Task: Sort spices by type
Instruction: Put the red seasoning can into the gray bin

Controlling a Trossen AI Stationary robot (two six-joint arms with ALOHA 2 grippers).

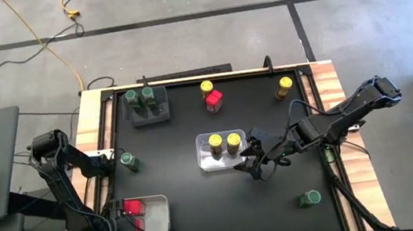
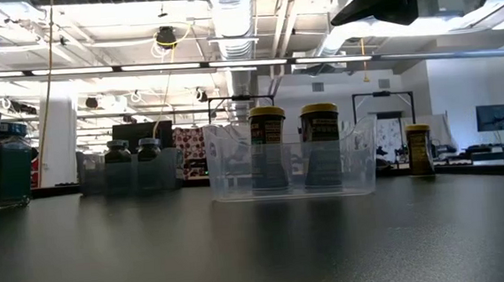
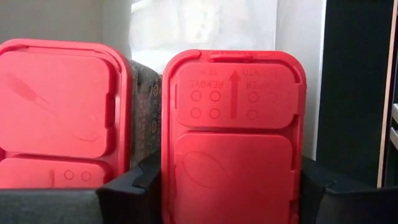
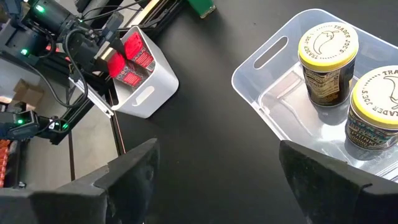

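Observation:
The held lid [image 3: 233, 143] of the red-topped jar sits level with the neighbouring lid in the white bin [image 3: 230, 25]. My left gripper needs to open.
In the high view my left gripper [image 1: 128, 220] is over the white bin [image 1: 160, 216] at the table's near left corner, shut on a squarish red-topped jar [image 3: 233, 143]. A second red-topped jar [image 3: 59, 112] stands beside it in that bin. My right gripper [image 1: 251, 167] [image 4: 217, 174] hangs open and empty just right of the clear bin [image 1: 206, 163], which holds two yellow-lidded jars [image 1: 224, 143] [image 4: 328, 59]. Two green-lidded jars [image 1: 145, 98] stand in the grey bin. Loose on the table stand a yellow-lidded jar [image 1: 207, 88], a red-topped jar [image 1: 214, 100], another yellow-lidded jar [image 1: 285, 85] and two green-lidded jars [image 1: 129, 161] [image 1: 310, 197]. My left gripper pinches the red-topped jar between its two fingers [image 3: 134, 186], one on each of two opposite side walls [image 3: 166, 180] just below the top. The fingers come from above, pointing down. The jar is upright inside the white bin; its base is hidden.
The black table top has a raised wooden border [image 1: 330, 92] on its left and right sides. Open table lies between the clear bin and the near edge. In the low view the clear bin [image 2: 293, 160] stands in the middle, with the grey bin [image 2: 134, 171] behind and to its left.

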